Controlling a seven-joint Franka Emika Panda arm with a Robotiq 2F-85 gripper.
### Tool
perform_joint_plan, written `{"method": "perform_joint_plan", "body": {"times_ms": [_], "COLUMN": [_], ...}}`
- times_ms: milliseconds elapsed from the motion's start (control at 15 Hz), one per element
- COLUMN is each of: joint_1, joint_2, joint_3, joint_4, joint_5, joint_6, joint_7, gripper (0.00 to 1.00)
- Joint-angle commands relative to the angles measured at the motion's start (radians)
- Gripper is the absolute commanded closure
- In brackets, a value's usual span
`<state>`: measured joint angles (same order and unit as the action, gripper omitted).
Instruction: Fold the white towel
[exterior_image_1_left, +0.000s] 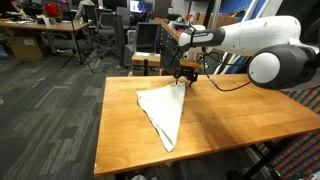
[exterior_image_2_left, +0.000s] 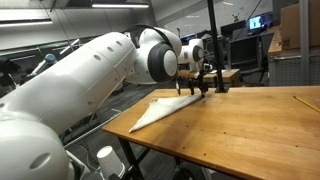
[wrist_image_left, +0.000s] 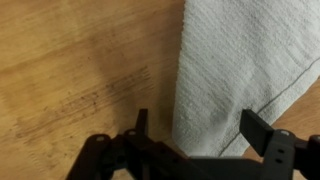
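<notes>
The towel's far corner has its two edges between my spread fingers, so closing would hold the white towel. My gripper should close on that far corner now.
The white towel (exterior_image_1_left: 163, 108) lies on the wooden table (exterior_image_1_left: 240, 125), folded into a long triangle that narrows toward the near end. It shows in both exterior views (exterior_image_2_left: 160, 108). My gripper (exterior_image_1_left: 185, 76) hangs just above a corner of the towel's wide far end, also seen in an exterior view (exterior_image_2_left: 195, 88). In the wrist view the fingers (wrist_image_left: 198, 128) are spread apart, with the towel (wrist_image_left: 240, 60) lying flat on the table between and below them. Nothing is held.
The table's far edge is close behind the gripper. A small box (exterior_image_1_left: 146, 62) stands beyond it. Office chairs and desks (exterior_image_1_left: 60, 35) fill the room behind. Bare wood (exterior_image_2_left: 260, 130) lies beside the towel.
</notes>
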<state>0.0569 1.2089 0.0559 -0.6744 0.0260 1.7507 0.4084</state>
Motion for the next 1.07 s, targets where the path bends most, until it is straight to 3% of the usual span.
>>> {"method": "perform_joint_plan", "body": {"times_ms": [0,467,600,1000], "joint_1": [-0.011,-0.009,-0.008,-0.004], "joint_2": [0.033,0.014,0.003,-0.057], "joint_3": [0.018,0.014,0.013,0.01], "joint_4": [0.066,0.059,0.058,0.035], "joint_5": [0.021,0.014,0.013,0.01], "joint_6": [-0.033,-0.036,-0.034,0.007], "joint_7": [-0.006,-0.007,-0.004,0.005], "gripper": [0.4,0.95,1.0,0.98]}}
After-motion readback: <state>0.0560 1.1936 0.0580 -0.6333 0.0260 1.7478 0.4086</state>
